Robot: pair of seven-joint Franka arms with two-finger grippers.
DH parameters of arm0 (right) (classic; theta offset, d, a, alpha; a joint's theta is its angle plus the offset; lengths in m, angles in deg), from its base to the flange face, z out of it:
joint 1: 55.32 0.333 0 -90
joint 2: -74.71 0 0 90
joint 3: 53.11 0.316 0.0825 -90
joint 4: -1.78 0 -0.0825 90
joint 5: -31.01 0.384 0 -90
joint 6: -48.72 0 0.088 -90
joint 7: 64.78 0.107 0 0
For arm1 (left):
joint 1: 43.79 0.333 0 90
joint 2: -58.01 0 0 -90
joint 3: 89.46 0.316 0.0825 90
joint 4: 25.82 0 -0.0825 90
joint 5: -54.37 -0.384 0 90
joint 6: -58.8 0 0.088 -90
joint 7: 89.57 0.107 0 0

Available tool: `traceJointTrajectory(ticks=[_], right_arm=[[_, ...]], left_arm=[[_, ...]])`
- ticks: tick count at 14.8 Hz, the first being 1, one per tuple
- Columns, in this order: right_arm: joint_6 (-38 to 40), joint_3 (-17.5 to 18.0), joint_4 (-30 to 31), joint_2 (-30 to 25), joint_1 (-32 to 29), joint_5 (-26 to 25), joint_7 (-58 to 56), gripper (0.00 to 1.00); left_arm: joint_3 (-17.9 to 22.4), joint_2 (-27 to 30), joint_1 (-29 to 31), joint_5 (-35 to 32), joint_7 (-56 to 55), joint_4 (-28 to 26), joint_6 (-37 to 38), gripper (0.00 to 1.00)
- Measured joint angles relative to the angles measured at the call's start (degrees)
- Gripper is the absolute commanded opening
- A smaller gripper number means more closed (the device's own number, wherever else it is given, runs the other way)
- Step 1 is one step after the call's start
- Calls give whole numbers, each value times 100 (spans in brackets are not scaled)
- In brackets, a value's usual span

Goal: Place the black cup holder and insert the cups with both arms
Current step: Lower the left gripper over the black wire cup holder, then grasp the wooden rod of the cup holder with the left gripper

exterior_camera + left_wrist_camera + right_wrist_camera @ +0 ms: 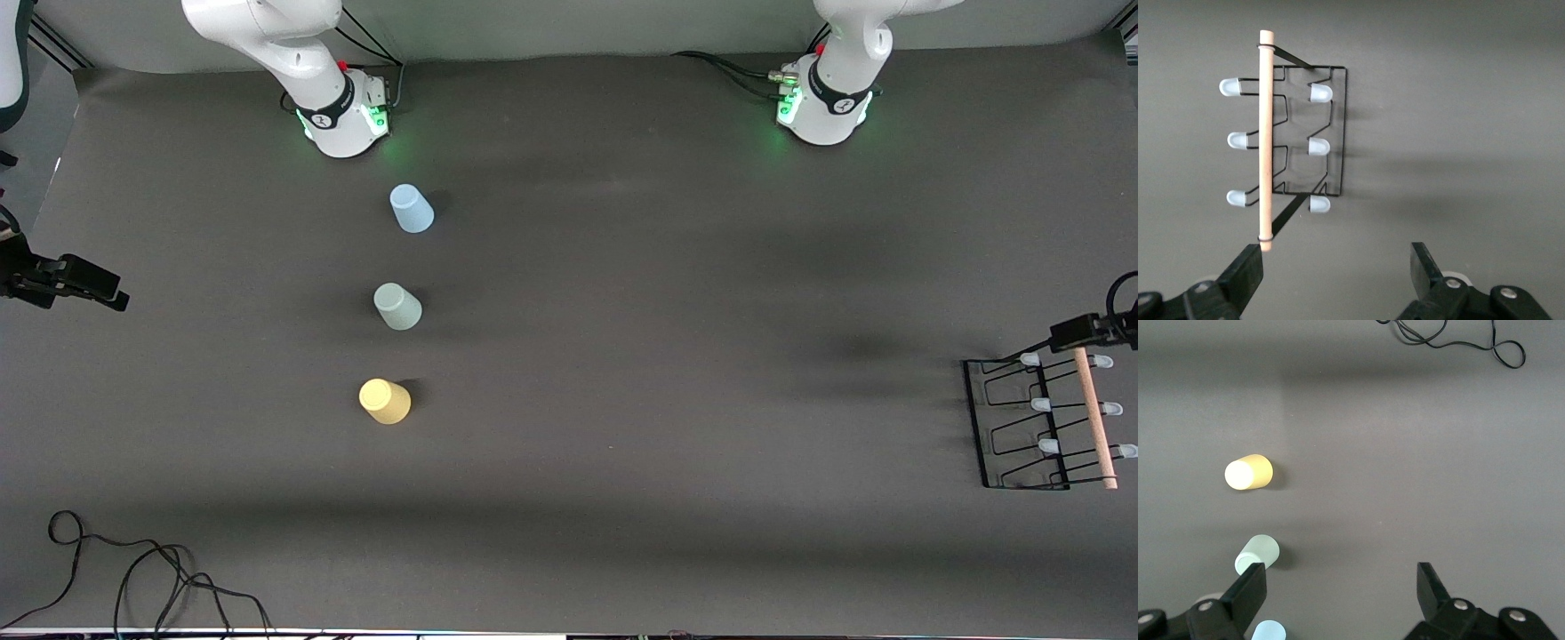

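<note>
My left gripper needs to reach the black cup holder and take it by its wooden rod [1093, 418] [1265, 140]. Then the pale-tipped pegs stay free for the cups.
The black cup holder [1022, 427] stands at the left arm's end of the table, its wooden rod [1093, 418] along the top. In the left wrist view the holder [1335, 133] and its pale-tipped pegs show in full. My left gripper [1080, 332] hangs open over the table by one end of the rod [1265, 140], one fingertip [1248, 263] close beside it, nothing held. The three cups stand in a row toward the right arm's end: light blue [412, 209], grey-green [397, 307], yellow [385, 401]. My right gripper [93, 286] waits open, apart from them.
A loose black cable [133, 569] lies near the front edge at the right arm's end, and it also shows in the right wrist view [1451, 337]. The two arm bases [347, 116] [822, 111] stand along the back. Dark mat [676, 356] lies between cups and holder.
</note>
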Motion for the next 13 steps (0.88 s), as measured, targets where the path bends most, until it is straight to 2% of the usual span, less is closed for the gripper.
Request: traceJointTrajectory(ticks=[2,7,10,13], right_arm=[[0,0,0,0,0,0,0,100],[0,0,0,1,0,3,0,100],[0,0,0,1,0,4,0,100],[0,0,0,1,0,4,0,100]], left_arm=[[0,-217,109,-4,79,-1,-258,95],[6,-763,642,-6,692,0,-1070,83],[3,-1067,720,-5,929,2,-1357,78],[1,-1237,731,-5,1174,8,-1481,69]])
